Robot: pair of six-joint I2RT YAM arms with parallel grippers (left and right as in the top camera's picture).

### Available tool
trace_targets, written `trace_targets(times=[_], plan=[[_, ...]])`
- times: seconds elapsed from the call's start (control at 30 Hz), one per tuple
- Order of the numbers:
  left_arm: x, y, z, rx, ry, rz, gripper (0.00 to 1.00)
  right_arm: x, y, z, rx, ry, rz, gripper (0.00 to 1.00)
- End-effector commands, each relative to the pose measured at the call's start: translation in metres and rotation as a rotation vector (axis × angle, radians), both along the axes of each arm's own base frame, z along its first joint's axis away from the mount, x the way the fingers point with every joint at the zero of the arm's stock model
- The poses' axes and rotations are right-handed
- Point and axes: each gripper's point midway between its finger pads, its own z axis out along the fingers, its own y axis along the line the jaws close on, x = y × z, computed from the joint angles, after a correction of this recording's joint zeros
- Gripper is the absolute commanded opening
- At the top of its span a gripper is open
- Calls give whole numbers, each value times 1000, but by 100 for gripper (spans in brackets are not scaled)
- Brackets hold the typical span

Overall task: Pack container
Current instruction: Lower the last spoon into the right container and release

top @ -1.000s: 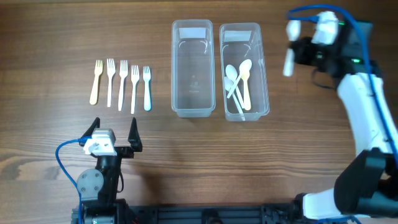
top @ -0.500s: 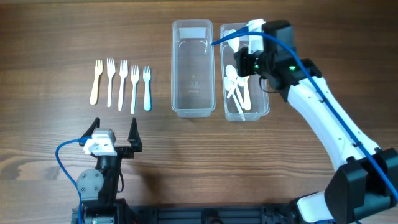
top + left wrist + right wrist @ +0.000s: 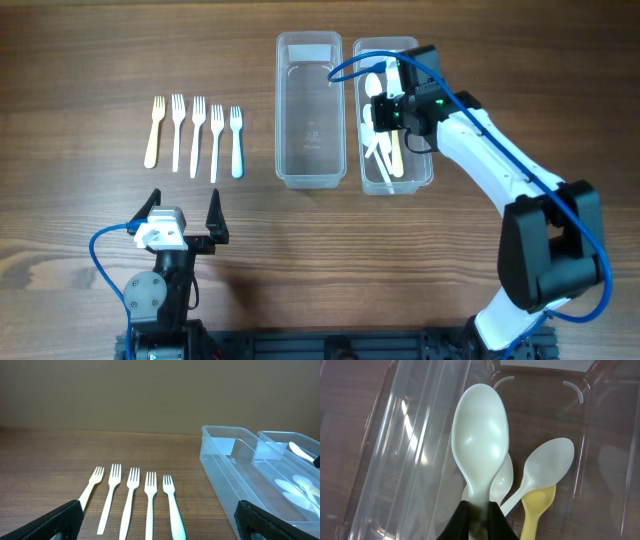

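My right gripper needs to open now. The white spoon's bowl (image 3: 373,86) (image 3: 481,430) hangs within the container's sides close above other spoons, so the spoon would land inside if I opened now.
My right gripper (image 3: 388,108) (image 3: 479,508) is shut on the handle of a white spoon (image 3: 480,445) (image 3: 376,85) and holds it over the right clear container (image 3: 420,120), which has several spoons in it, among them a yellow one (image 3: 536,512) and a white one (image 3: 547,462). The left clear container (image 3: 309,175) is empty. A row of several forks (image 3: 195,135) (image 3: 132,495) lies on the table to the left of the containers. My left gripper (image 3: 184,198) (image 3: 160,525) is open and empty, near the front edge, below the forks.
The two containers stand side by side at the back middle and also show in the left wrist view, the empty one (image 3: 220,455) nearer, the other (image 3: 272,440) behind it. A blue cable (image 3: 100,255) loops beside the left arm's base.
My right arm has swung in from the far right, with the white spoon, to over the right container. The left arm and the forks have not moved.
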Motion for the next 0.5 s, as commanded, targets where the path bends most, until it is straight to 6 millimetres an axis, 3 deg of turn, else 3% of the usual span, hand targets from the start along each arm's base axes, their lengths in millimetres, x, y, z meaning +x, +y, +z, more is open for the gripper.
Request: trace_targets(times=[0.0,0.03,0.1,0.23,0.37,0.47], plan=[[0,-4,-2,-7,0,-22,100,7,-1,0,-1,-7,-28,17],[0,-4,-2,-7,0,-22,100,7,-1,0,-1,-7,-28,27],[0,-4,-2,-7,0,-22,100,6,-2,0,-1,-6,-28,38],[0,-4,-2,-7,0,-22,100,7,-1,9,4,-25,-23,39],[0,-4,-2,-7,0,-22,100,9,0,43,28,-99,-21,40],[0,-4,-2,-7,0,-22,100,8,-14,85,30,-188,-62,40]])
